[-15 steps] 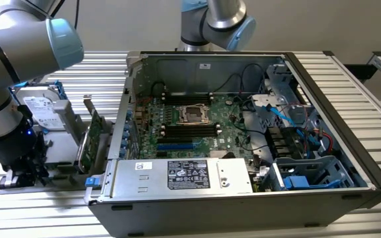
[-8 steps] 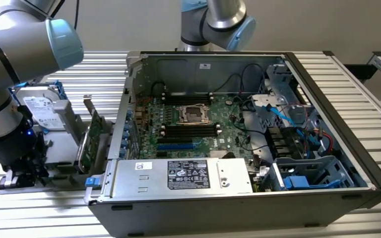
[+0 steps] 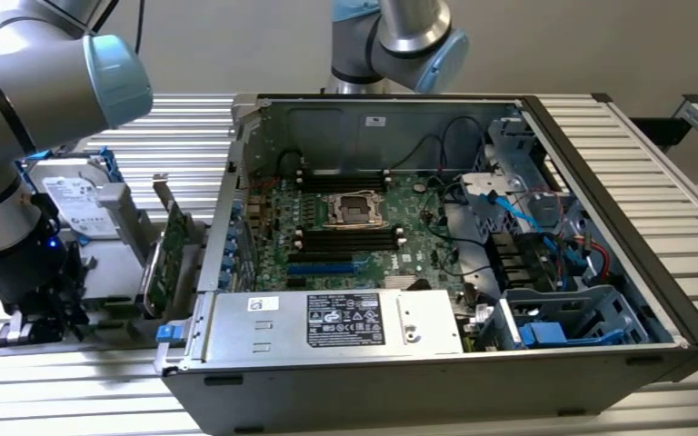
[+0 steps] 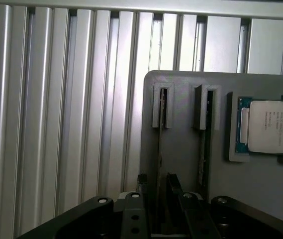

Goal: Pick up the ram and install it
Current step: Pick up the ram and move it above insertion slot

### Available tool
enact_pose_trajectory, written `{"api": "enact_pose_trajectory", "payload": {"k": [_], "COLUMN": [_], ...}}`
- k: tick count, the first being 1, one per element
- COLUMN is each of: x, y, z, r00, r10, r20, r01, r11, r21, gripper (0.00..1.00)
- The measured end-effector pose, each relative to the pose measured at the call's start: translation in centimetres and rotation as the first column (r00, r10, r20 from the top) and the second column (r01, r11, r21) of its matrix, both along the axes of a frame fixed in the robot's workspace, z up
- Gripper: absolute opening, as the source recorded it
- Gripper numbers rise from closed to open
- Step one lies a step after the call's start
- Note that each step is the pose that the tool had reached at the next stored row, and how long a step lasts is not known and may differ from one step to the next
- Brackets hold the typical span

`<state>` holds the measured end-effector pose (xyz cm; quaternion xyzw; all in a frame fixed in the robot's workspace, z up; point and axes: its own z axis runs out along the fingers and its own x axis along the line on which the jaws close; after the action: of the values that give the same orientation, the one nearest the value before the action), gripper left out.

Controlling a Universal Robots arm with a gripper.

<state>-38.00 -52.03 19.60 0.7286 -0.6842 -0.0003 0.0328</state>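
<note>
The gripper grips the ram by its bare middle part (image 4: 157,191) next, where both ram sides stand free, since the tray's slotted block (image 4: 163,106) encloses the ram's end.
The ram (image 4: 159,124) stands on its edge in the left slot of a grey holder tray (image 4: 181,164); it looks like a thin dark strip there. My gripper (image 4: 157,180) is lowered over it, open, with one finger on each side of the stick and a small gap at both. A second thin stick (image 4: 204,139) stands in the neighbouring slot. In the exterior view my gripper (image 3: 36,322) hangs low over the tray at the exterior view's left, beside the open computer case (image 3: 246,163).
A processor chip (image 4: 270,124) lies in a pocket of the same tray. A green expansion card (image 3: 170,259) stands between gripper and case, and a hard drive (image 3: 76,193) stands at the back of the tray. The motherboard (image 3: 362,218) lies inside the case. A second robot arm (image 3: 398,36) stands behind it.
</note>
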Motion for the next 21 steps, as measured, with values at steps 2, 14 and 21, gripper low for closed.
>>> {"api": "enact_pose_trajectory", "payload": {"k": [2,14,21], "x": [0.0,0.0,0.0], "y": [0.0,0.0,0.0], "z": [0.0,-0.01,0.0], "r00": [1.0,1.0,1.0], "r10": [0.0,0.0,0.0], "r20": [0.0,0.0001,0.0001], "r01": [0.0,0.0,0.0], "r11": [1.0,1.0,1.0], "r21": [0.0001,0.0002,0.0001], "gripper": [0.3,0.18,0.14]}}
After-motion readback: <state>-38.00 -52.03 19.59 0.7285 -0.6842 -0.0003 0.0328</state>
